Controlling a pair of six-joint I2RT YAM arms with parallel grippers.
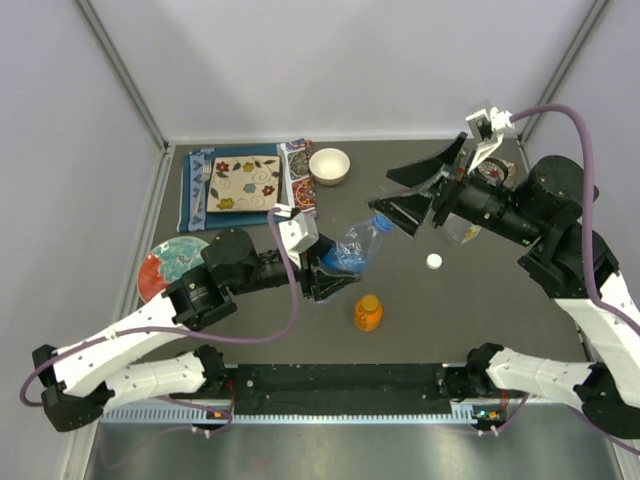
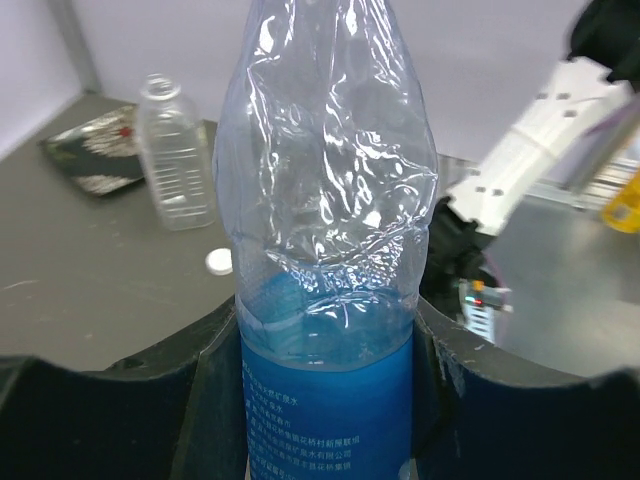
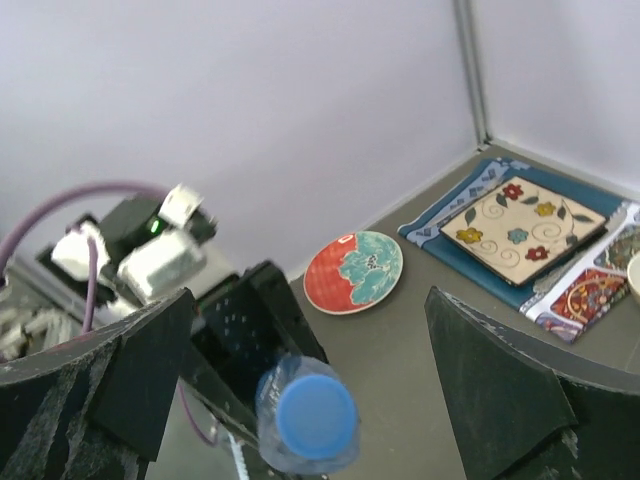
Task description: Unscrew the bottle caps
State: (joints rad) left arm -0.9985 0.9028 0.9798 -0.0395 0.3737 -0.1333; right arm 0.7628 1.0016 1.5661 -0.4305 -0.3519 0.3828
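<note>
I should next use my right gripper to grab the blue cap (image 1: 381, 222) (image 3: 316, 416) end-on by its sides while my left gripper holds the bottle. Then my right gripper can unscrew the cap.
My left gripper (image 1: 337, 272) is shut on the lower body of the blue-tinted bottle (image 1: 355, 247), holding it tilted over the table. In the left wrist view the bottle (image 2: 325, 250) fills the middle, with a black finger on each side. Its blue cap (image 1: 381, 222) is on the neck and points toward my right gripper (image 1: 407, 195). That gripper is open; in the right wrist view the blue cap (image 3: 316, 416) sits low between the wide-spread fingers (image 3: 140, 370), touching neither. A loose white cap (image 1: 433, 261) lies on the table beside an uncapped clear bottle (image 2: 175, 155).
A short orange bottle (image 1: 368, 312) with its orange cap on stands in front of the held bottle. A white bowl (image 1: 329, 165) and a square flowered plate (image 1: 243, 182) on a blue cloth lie at the back left. A red and teal round plate (image 1: 170, 262) lies at the left.
</note>
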